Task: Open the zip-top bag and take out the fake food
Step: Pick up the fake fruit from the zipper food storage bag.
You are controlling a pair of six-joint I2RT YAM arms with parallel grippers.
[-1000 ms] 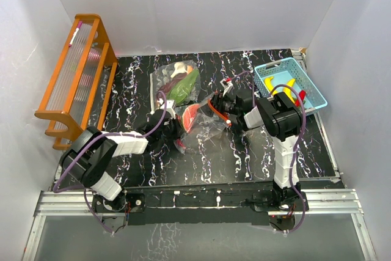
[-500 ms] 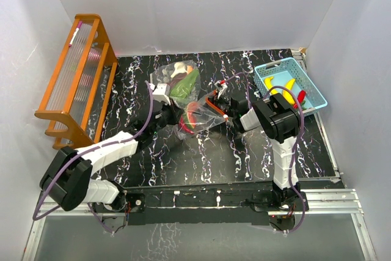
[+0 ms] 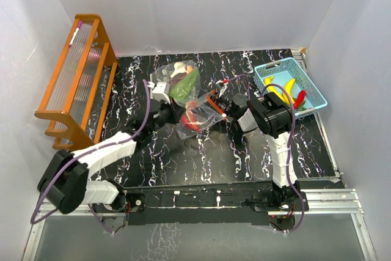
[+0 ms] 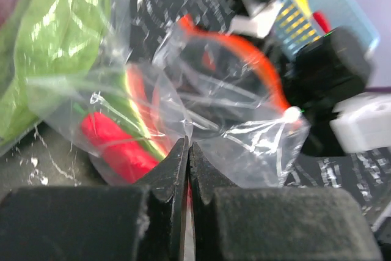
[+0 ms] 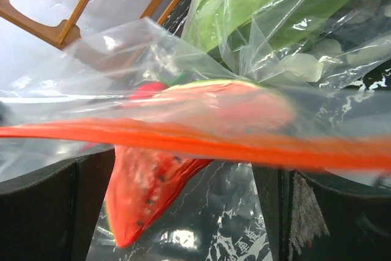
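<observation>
The right gripper grabs the red slice by its red edge facing the zip strip [image 3: 196, 117] next. Then I remove the slice from the bag.
The clear zip-top bag [image 3: 203, 113] with an orange zip strip [image 5: 183, 140] hangs stretched between my two grippers. A red slice with a green rind [image 3: 191, 120] lies inside it and shows in the left wrist view [image 4: 116, 146] and the right wrist view [image 5: 146, 194]. My left gripper [image 3: 176, 114] is shut on the bag's clear film [image 4: 188, 150]. My right gripper [image 3: 225, 106] is at the zip end; its fingers [image 5: 58, 212] stand wide apart with the zip strip running across them. Two bananas [image 3: 287, 86] and a red chilli [image 3: 300, 97] lie in the light-blue basket [image 3: 278, 63].
A second clear bag [image 3: 178, 80] holding green leafy pieces [image 4: 55, 41] lies just behind the held bag. An orange wooden rack [image 3: 76, 74] stands at the left edge. White walls close in the black marbled table [image 3: 201, 157].
My left arm has stretched forward and drawn the bag's end up and back. The bag has bunched and shifted toward the second bag. The right gripper has moved slightly left with the zip end.
</observation>
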